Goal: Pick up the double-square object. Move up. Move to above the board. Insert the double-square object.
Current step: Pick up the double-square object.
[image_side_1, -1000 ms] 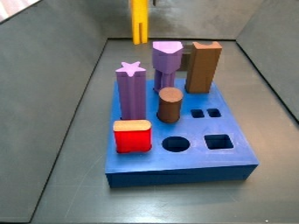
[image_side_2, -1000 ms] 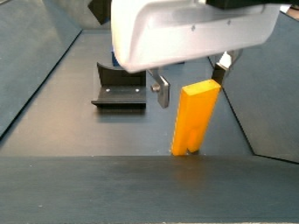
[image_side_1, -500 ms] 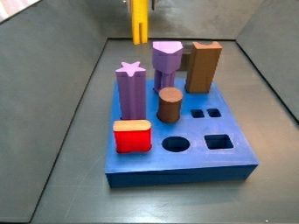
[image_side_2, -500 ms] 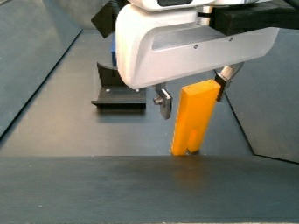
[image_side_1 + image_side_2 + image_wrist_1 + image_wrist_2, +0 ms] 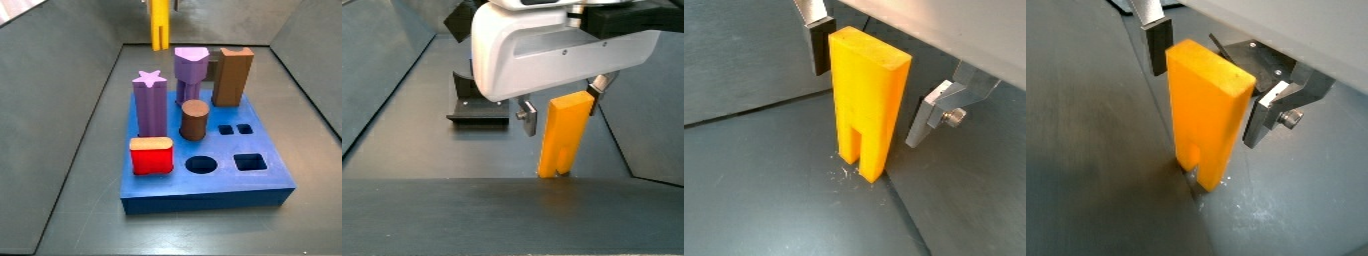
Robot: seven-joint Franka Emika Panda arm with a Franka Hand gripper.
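Observation:
My gripper grabs the double-square object by its solid top end (image 5: 159,8) next, to fit its two prongs into the board (image 5: 214,190).
The double-square object (image 5: 869,100) is a tall yellow block with a groove at its foot. It stands upright on the grey floor and shows in both wrist views (image 5: 1207,110) and both side views (image 5: 563,135) (image 5: 159,25). My gripper (image 5: 560,100) is lowered over its top and open. One finger (image 5: 818,45) and the opposite finger (image 5: 935,110) stand on either side of the block with small gaps. The blue board (image 5: 214,190) lies apart from the block; its two small square holes (image 5: 235,129) are empty.
On the board stand a purple star peg (image 5: 150,100), a purple peg (image 5: 191,68), a brown rectangular block (image 5: 234,75), a brown round peg (image 5: 195,120) and a red block (image 5: 151,155). The dark fixture (image 5: 480,105) stands behind the gripper. Grey walls slope up around the floor.
The gripper has come down, so its fingers now flank the top of the yellow block. The block and board have not moved.

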